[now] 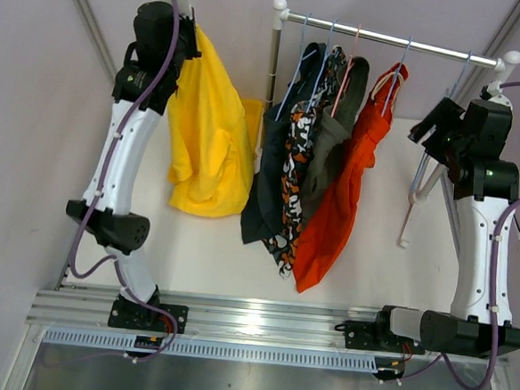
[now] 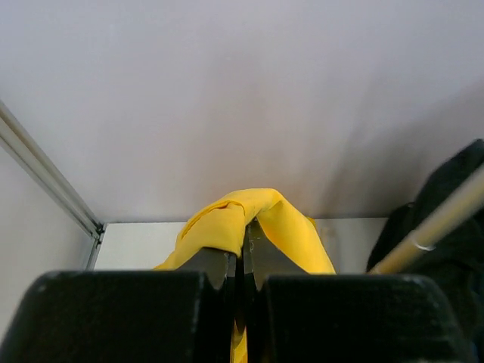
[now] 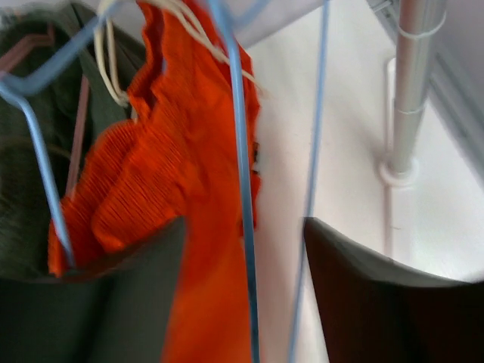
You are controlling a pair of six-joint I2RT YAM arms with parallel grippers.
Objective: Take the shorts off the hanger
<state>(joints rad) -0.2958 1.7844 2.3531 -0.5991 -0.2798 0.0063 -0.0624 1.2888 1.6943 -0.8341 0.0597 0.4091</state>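
The right gripper grabs the orange-red shorts' blue hanger by its near side wire next, rather than the fabric, to steady it while they come off.
My left gripper is raised at the far left and shut on the bright yellow shorts, which hang from it off the rack; the left wrist view shows the fabric pinched between the jaws of this gripper. On the rail hang the navy-black, camouflage, olive-grey and orange-red shorts. My right gripper is open just right of the orange-red shorts. In its wrist view, blue hanger wires run between the fingers of this gripper, untouched.
The rack's left post stands beside the yellow shorts. Its right post and foot stand close to my right gripper. A thin rack leg slants down on the right. Enclosure walls close in at the back and on both sides.
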